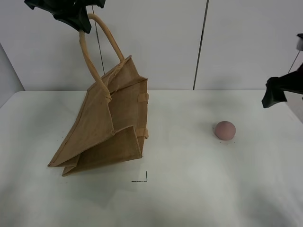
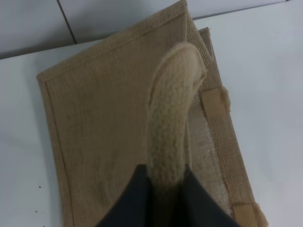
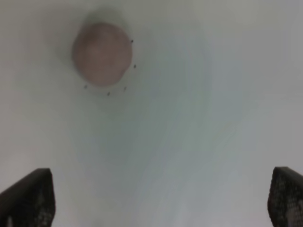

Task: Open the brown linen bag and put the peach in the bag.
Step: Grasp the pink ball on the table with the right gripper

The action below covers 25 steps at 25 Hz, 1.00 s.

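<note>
I should grab the peach (image 1: 225,130) next by its rounded sides with my right gripper. Then it can go inside the open brown linen bag.
The brown linen bag (image 1: 106,127) hangs tilted from one beige handle (image 1: 92,42), its bottom edge resting on the white table at the left. My left gripper (image 1: 75,19) is shut on that handle high above the table; in the left wrist view the handle (image 2: 170,127) runs between my dark fingers (image 2: 137,198) over the bag's side (image 2: 104,132). The peach (image 1: 225,130) sits on the table at the right. My right gripper (image 1: 277,92) is open above and right of it; in the right wrist view the peach (image 3: 102,54) lies well ahead of the spread fingertips (image 3: 31,196).
The white table (image 1: 189,189) has a small black corner mark (image 1: 142,178) in front of the bag. A grey panelled wall (image 1: 236,42) stands behind the table's far edge.
</note>
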Motion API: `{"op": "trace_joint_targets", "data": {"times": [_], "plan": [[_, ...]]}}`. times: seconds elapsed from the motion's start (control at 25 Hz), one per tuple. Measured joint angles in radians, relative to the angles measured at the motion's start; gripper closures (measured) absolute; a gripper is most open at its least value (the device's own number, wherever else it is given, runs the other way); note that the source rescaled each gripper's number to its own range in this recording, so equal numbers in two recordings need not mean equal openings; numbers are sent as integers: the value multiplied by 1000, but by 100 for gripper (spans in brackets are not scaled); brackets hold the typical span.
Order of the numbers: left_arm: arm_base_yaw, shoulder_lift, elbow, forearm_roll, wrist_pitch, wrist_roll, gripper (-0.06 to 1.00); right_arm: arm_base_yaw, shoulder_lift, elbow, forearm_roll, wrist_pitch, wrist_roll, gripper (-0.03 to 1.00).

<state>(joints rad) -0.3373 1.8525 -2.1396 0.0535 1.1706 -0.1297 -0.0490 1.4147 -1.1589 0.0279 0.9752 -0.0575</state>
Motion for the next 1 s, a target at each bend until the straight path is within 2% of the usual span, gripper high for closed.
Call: {"op": "trace_joint_targets", "data": {"times": [0.12, 0.32, 0.52, 0.72, 0.88, 1.0], "plan": [[0, 0, 0, 0, 0, 0, 94, 13, 184, -119, -4, 10, -5, -3], [0, 0, 0, 0, 0, 0, 94, 99, 391, -234, -4, 14, -12, -3], [0, 0, 0, 0, 0, 1, 94, 167, 486, -244, -3, -52, -9, -3], [0, 0, 0, 0, 0, 2, 94, 170, 558, -244, -12, -107, 47, -3], [0, 0, 0, -1, 0, 2, 94, 169, 586, -244, -16, -178, 58, -3], [0, 0, 0, -1, 0, 3, 94, 169, 620, -245, -16, -197, 58, -3]]}}
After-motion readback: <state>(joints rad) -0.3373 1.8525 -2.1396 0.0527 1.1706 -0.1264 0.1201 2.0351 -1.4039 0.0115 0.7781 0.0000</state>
